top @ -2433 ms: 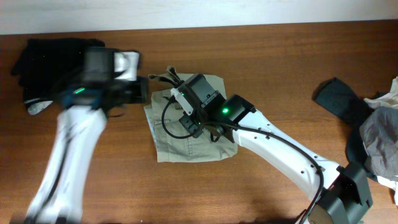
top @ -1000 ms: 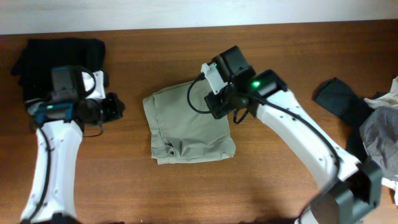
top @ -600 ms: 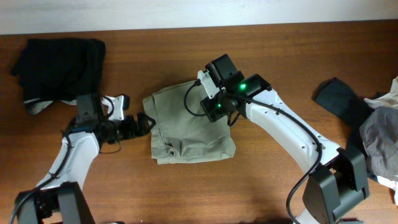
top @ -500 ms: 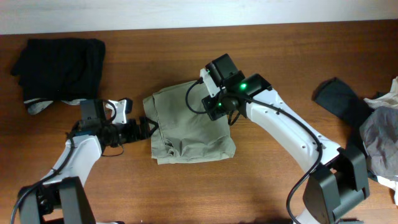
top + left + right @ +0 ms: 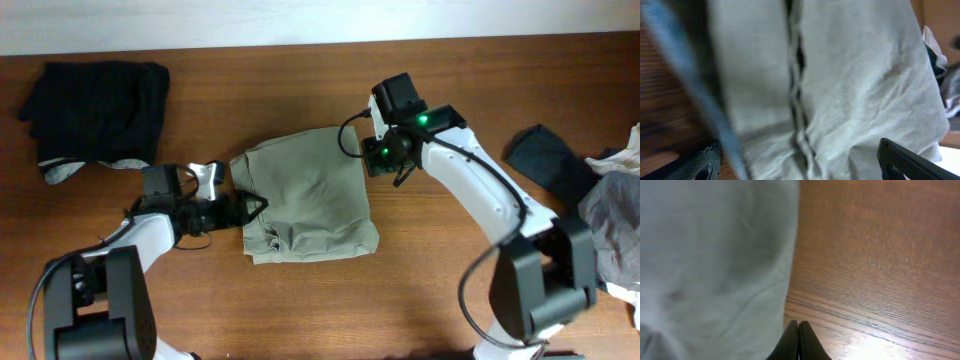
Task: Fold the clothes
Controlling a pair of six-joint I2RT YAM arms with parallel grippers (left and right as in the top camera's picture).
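The khaki-olive shorts are folded. My left gripper needs to grab them next by the seamed edge nearest the black garment, to stack them on that garment still folded.
The khaki-olive shorts [image 5: 310, 195] lie folded in a rough square at the table's middle. My left gripper [image 5: 254, 207] stands open at their left edge, its fingers [image 5: 904, 159] spread wide over the khaki fabric [image 5: 840, 85] and its seam. My right gripper [image 5: 373, 164] is shut and empty, hovering at the shorts' upper right edge. In the right wrist view its tips [image 5: 797, 341] press together over bare wood, just beside the fabric's edge [image 5: 715, 265]. More clothes lie apart: a black garment [image 5: 95, 100] at the far left, and a dark teal piece [image 5: 545, 160] at the right.
A grey-white garment [image 5: 612, 215] is heaped at the right edge beside the teal one. The brown wooden table [image 5: 430, 290] runs to a pale wall along the back. A light scrap [image 5: 60, 172] peeks from under the black garment.
My left gripper opened and came in from the left to the shorts' left edge. My right gripper slid off the top of the shorts to their right edge.
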